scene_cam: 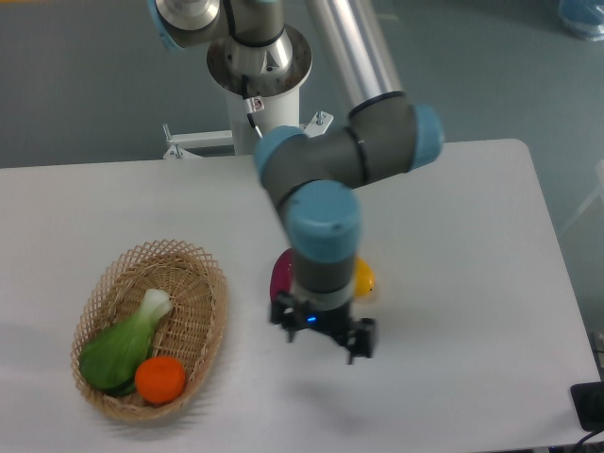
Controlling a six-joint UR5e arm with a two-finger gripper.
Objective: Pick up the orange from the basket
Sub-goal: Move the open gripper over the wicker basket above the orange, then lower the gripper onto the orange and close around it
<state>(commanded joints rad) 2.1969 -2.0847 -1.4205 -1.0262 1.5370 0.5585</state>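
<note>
The orange [159,379] needs to come out of the wicker basket [215,294]. My gripper will grab the orange by its round sides next.
The orange [159,379] is small, round and bright, and lies at the near end of the oval wicker basket [215,294] on the left of the table. It touches a green vegetable [121,345] with a white stem that fills the basket's middle. My gripper [323,332] points down over the bare table to the right of the basket, well apart from the orange. Its two fingers stand spread with nothing between them.
A magenta eggplant [281,273] and a yellow mango [363,279] lie on the table, partly hidden behind my wrist. The arm's base stands at the table's far edge. A dark object [589,406] sits at the near right corner.
</note>
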